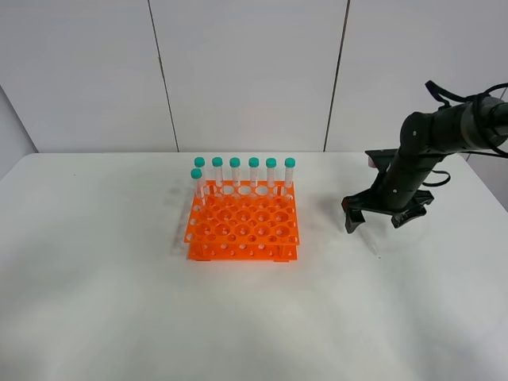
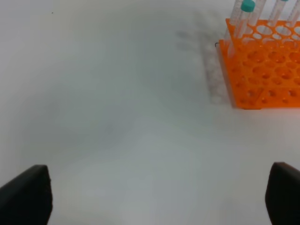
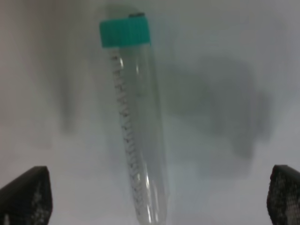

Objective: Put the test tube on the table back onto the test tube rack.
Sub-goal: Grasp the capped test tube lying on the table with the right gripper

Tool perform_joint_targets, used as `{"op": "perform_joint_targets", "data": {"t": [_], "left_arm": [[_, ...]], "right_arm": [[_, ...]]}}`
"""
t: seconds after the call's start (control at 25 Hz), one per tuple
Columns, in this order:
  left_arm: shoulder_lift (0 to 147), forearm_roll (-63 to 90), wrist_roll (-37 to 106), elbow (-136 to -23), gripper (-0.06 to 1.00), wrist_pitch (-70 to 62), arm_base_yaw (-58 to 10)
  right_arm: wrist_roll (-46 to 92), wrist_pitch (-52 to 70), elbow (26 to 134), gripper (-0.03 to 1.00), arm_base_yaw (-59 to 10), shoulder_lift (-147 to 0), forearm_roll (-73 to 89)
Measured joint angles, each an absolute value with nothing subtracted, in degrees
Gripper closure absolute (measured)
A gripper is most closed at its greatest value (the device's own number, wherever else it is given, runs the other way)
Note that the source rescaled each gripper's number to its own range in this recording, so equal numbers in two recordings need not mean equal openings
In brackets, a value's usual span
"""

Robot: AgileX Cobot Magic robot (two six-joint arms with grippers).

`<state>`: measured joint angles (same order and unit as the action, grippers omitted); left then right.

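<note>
The robot's right gripper should next pick up the test tube and then hold its capped end out to the left gripper, so it should grab the test tube by its pale tip end.
The test tube (image 3: 138,136) lies flat on the white table (image 1: 119,302); it is clear, with printed marks and a teal cap (image 3: 124,32). In the exterior high view only its pale tip end (image 1: 371,242) shows, to the right of the orange test tube rack (image 1: 242,226). My right gripper (image 1: 379,218) hangs open just above the tube, one finger on each side, not touching it; in its wrist view the right gripper (image 3: 154,194) straddles the tube. My left gripper (image 2: 154,194) is open over bare table, with the rack (image 2: 262,65) some way off.
Several teal-capped tubes (image 1: 244,175) stand upright along the rack's back row, one more at its left end a row forward. The left arm does not show in the exterior high view. White wall panels rise behind the table's far edge.
</note>
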<state>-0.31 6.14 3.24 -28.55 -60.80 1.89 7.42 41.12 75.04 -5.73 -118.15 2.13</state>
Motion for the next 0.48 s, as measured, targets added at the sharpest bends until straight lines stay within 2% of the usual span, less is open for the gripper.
{"op": "perform_joint_targets", "data": {"t": [0.4, 0.48], "left_arm": [[-0.31, 6.14, 3.24, -28.55, -0.06, -60.80, 1.89], [-0.31, 6.14, 3.24, -28.55, -0.06, -60.80, 1.89]], "right_arm": [[8.55, 42.63, 75.04, -0.03, -5.73, -121.00, 2.08], [8.55, 42.63, 75.04, 0.02, -5.73, -121.00, 2.08]]}}
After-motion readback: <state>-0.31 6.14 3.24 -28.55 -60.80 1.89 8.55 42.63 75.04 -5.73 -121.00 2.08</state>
